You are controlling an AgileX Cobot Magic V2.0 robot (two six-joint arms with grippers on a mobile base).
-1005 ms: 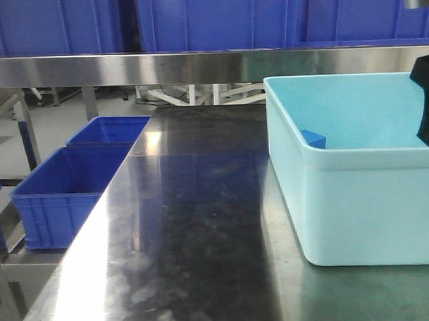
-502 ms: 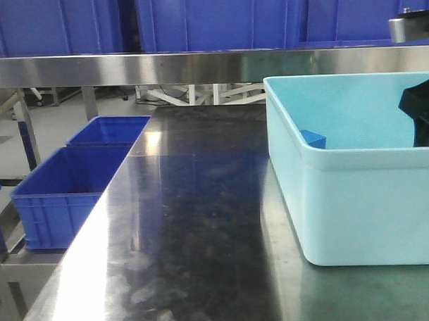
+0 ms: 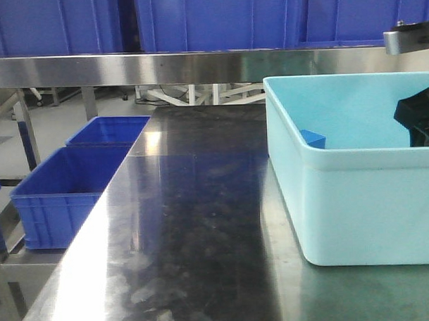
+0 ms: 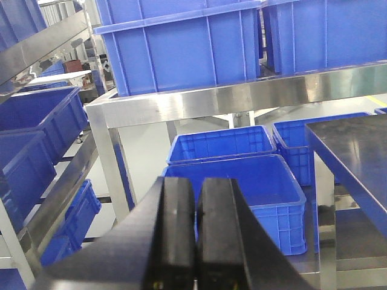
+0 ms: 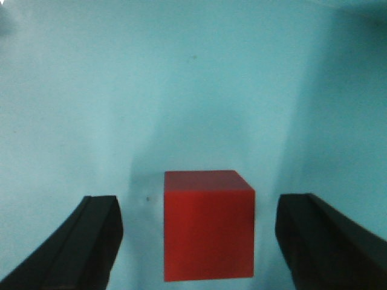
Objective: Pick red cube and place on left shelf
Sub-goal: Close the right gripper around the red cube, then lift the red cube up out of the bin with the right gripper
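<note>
The robot's right gripper should next pick up the red cube [image 5: 208,225] by its two opposite sides, and then it should move the cube onto the left shelf.
The red cube [image 5: 208,225] rests on the pale floor of the light-blue tub [image 3: 355,157]. My right gripper [image 5: 199,241] hangs open over it, one black finger on each side with gaps to the cube. From the front, this gripper [image 3: 417,119] shows as a dark shape inside the tub at the right edge; the cube is hidden there. My left gripper [image 4: 196,184] is shut with nothing between its pads, held off the table's left side. The left shelf [image 3: 91,70] is the steel rail tier carrying big blue crates [image 3: 209,20].
A small blue block [image 3: 314,138] lies in the tub's near-left corner. The tub stands on a dark-topped steel table [image 3: 195,224]. Two open blue crates [image 3: 67,187] sit low beside the table's left edge. Further blue crates [image 4: 36,133] fill a side rack.
The right gripper has shifted a little left and deeper into the tub, and a steel part of its arm at the top right has moved lower and a little left. Nothing else moved.
</note>
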